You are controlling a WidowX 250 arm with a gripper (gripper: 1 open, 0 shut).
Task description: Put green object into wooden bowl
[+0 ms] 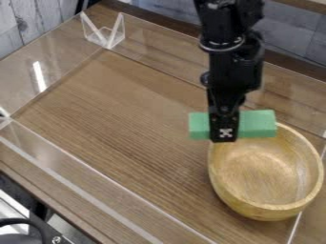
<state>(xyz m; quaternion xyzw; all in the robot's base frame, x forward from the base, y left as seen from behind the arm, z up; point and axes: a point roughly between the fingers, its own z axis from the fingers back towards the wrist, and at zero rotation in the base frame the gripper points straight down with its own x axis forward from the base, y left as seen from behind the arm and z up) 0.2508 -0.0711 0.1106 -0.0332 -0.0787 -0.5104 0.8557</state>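
My gripper needs to move the green object toward the middle before it lets go, because the object is above the far rim of the wooden bowl [265,172].
The green object [253,122] is a small bright-green bar held level in the air, just over the far-left rim of the wooden bowl [265,172]. My gripper [226,129] points straight down from the black arm and is shut on the green object across its middle. The block's left and right ends stick out on either side of the fingers. The bowl is large, round and light tan, sitting at the right front of the wooden table, and nothing lies inside it.
Clear acrylic walls [76,181] fence the wooden tabletop, low along the front and left. A clear bracket [102,33] stands at the back left corner. The bowl sits close to the right-hand wall.
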